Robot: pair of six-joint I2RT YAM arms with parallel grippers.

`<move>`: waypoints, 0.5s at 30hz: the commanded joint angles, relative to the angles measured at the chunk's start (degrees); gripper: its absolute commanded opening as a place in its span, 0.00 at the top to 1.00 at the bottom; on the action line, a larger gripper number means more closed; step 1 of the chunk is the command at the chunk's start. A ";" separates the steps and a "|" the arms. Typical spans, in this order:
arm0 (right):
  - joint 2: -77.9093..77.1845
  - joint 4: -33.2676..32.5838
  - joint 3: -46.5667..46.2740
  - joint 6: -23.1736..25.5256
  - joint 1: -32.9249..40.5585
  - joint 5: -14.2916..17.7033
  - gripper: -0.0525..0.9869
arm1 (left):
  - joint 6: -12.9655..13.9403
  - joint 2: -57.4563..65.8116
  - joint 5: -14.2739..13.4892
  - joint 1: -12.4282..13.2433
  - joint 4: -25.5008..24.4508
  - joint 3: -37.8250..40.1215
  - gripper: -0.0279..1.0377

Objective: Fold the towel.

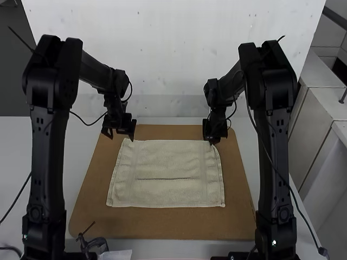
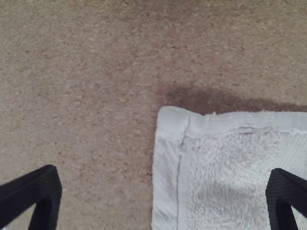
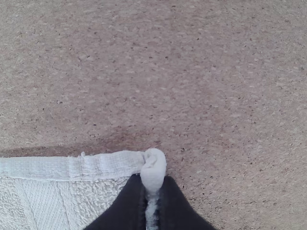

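The left gripper grabs the towel [image 1: 165,162] by its free hemmed corner [image 1: 128,141] next, where the edges meet.
The cream towel [image 1: 165,162] lies spread on the brown board, with a short crease across its middle. My left gripper [image 1: 120,136] stands open over its far left corner. In the left wrist view, that corner of the towel [image 2: 230,163] lies flat between the widely parted fingers of the left gripper [image 2: 165,196]. At the far right corner, my right gripper [image 1: 213,141] is shut on the cloth. The right wrist view has the towel [image 3: 96,165] with its corner pinched up between the fingertips of the right gripper [image 3: 152,184].
The brown board [image 1: 162,225] extends around the towel on a light table [image 1: 87,157]. A dark clamp [image 1: 92,245] sits at the board's near left edge, beside a pale piece of paper [image 1: 115,254]. A white wall stands behind the table.
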 commanded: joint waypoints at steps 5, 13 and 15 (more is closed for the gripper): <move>0.49 -0.33 -4.35 -0.09 -0.35 2.33 0.93 | -1.24 7.47 1.18 0.98 -6.20 7.91 0.20; -2.67 1.08 -6.99 -0.27 0.44 2.42 0.93 | -3.17 10.55 8.12 0.45 -9.62 10.72 0.85; -3.03 1.17 -7.78 -0.35 0.53 2.42 0.93 | -3.17 10.81 8.39 0.10 -9.89 10.89 0.86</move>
